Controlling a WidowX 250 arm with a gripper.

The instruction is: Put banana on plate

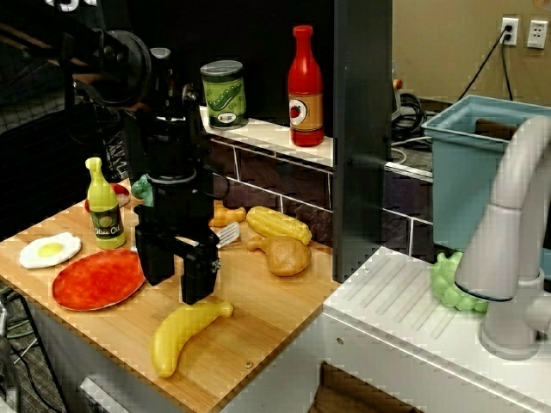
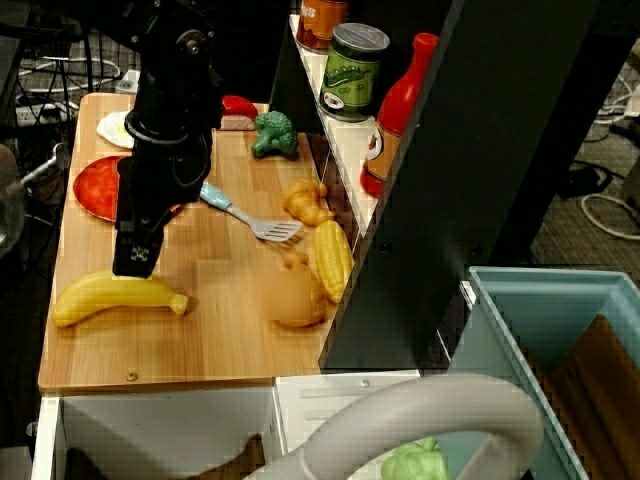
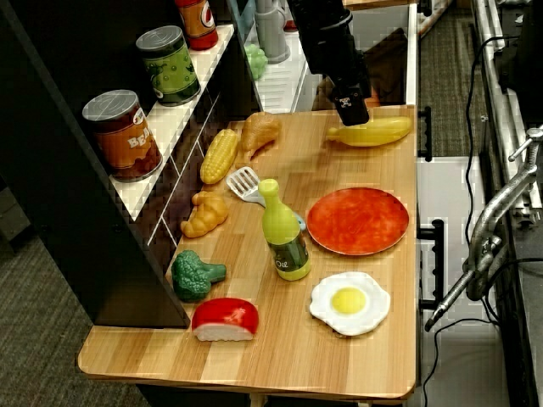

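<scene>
The banana lies long and curved on the counter. I will grab the banana around its middle [image 1: 183, 329] next, keeping both ends balanced.
The yellow banana [image 1: 185, 332] lies flat on the wooden counter near its front edge, stem end pointing toward the sink side; it also shows in the side view [image 2: 115, 295] and the overhead view [image 3: 372, 131]. The red-orange plate [image 1: 96, 280] [image 2: 93, 186] [image 3: 356, 220] sits to its left with nothing on it. My black gripper [image 1: 176, 288] [image 2: 135, 262] [image 3: 354, 108] hangs just above the counter, between the plate and the banana and right behind the banana's stem end. Its fingers stand apart and hold nothing.
A fried egg [image 1: 49, 250] and a green-yellow oil bottle [image 1: 105, 206] stand beside the plate. A corn cob [image 1: 278, 224], drumstick [image 1: 284, 255], spatula [image 2: 245, 215], croissant [image 3: 204, 214] and broccoli [image 3: 195, 275] lie by the shelf wall. The sink faucet [image 1: 512, 249] is at the right.
</scene>
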